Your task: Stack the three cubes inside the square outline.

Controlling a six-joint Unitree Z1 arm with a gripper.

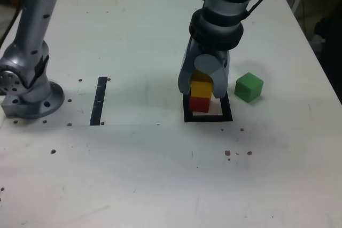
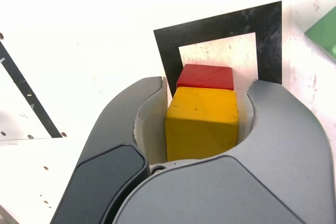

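The yellow cube's base (image 1: 201, 96) is on top of the red cube (image 1: 200, 103). The yellow cube would stay standing, so my gripper will let go of it.
The yellow cube (image 1: 201, 88) (image 2: 202, 121) sits between the jaws of my gripper (image 1: 202, 85) (image 2: 208, 82), which is shut on it. It rests directly on the red cube (image 1: 200, 103) (image 2: 206, 76), and the two look roughly aligned. The red cube stands inside the square outline (image 1: 208, 118) (image 2: 220, 24), toward its side on the exterior view's left. The green cube (image 1: 249, 87) (image 2: 324, 32) lies alone on the table just outside the outline, on the exterior view's right.
A thin black strip (image 1: 99, 101) (image 2: 26, 93) lies on the white table (image 1: 160, 174), at the exterior view's left. The arm's base (image 1: 29, 97) stands at the far left. Small dark specks dot the tabletop.
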